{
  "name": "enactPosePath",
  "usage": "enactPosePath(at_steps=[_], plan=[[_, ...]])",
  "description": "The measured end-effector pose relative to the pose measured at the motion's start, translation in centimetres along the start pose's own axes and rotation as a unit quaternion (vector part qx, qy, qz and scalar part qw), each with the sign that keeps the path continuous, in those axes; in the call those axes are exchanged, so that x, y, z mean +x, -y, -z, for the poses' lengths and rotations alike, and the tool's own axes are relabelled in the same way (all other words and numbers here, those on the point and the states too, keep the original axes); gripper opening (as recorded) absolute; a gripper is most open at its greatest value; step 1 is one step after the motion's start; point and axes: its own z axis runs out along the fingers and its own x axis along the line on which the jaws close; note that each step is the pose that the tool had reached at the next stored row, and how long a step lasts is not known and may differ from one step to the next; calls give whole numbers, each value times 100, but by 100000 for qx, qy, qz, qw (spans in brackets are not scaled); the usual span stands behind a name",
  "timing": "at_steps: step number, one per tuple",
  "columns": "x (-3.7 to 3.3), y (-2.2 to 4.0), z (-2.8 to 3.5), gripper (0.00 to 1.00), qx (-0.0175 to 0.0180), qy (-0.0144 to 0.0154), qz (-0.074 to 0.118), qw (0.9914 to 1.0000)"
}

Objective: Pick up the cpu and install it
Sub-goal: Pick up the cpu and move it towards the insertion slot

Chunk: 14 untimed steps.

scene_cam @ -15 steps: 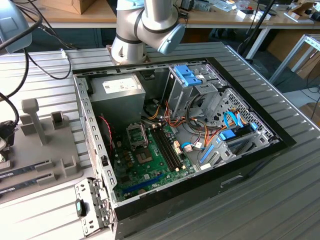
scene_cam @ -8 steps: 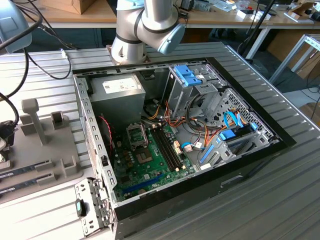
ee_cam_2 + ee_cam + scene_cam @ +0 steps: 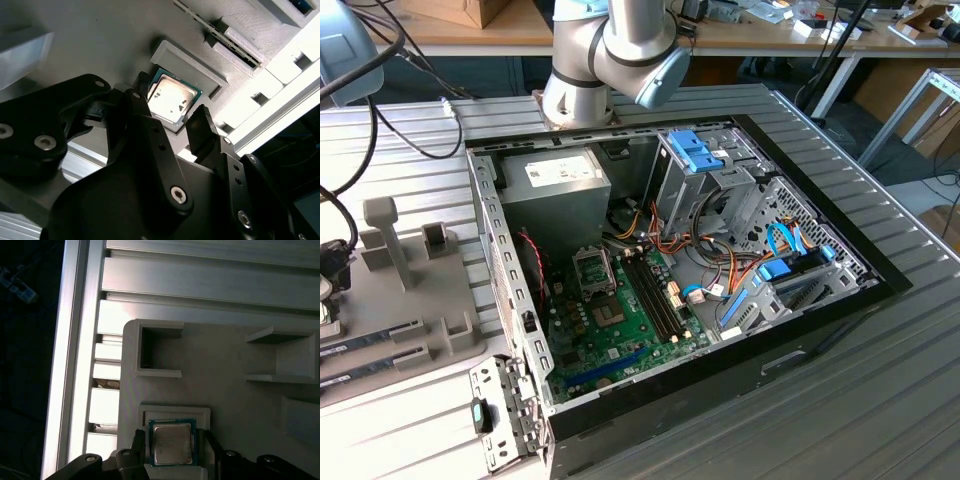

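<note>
The gripper needs to pick up the chip next, and it should hold the chip by its side edges, since the raised sides of the shallow nest leave those edges open.
The cpu [image 3: 172, 444] [image 3: 171, 97] is a small square chip with a green edge and a silvery top plate. It lies flat in a shallow nest of a grey fixture [image 3: 225, 390]. In both wrist views my gripper [image 3: 172, 446] [image 3: 171, 104] hangs right over it. One black finger [image 3: 139, 440] stands on each side of the chip, close to its edges, with a thin gap showing on one side. The gripper is open. In the exterior view the motherboard's open socket [image 3: 592, 268] sits inside the computer case [image 3: 820, 330].
The case lies open on a ribbed metal table [image 3: 880, 400], with a power supply [image 3: 555, 185], drive cages [image 3: 705, 165] and loose cables inside. A grey fixture [image 3: 410, 300] with upright holders and memory sticks [image 3: 370, 340] stands at the exterior view's left. The arm's base [image 3: 610, 60] is behind the case.
</note>
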Motion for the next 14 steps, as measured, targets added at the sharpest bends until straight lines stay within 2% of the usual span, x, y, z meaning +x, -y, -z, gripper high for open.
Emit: enactPosePath(at_steps=[7, 12, 13, 14], plan=[[1, 1, -33, 57, 2, -6, 59, 100000], [1, 1, -34, 57, -3, 1, 77, 100000], [1, 1, -34, 56, -3, 0, 79, 100000], [1, 1, -34, 49, -2, -3, 83, 100000]])
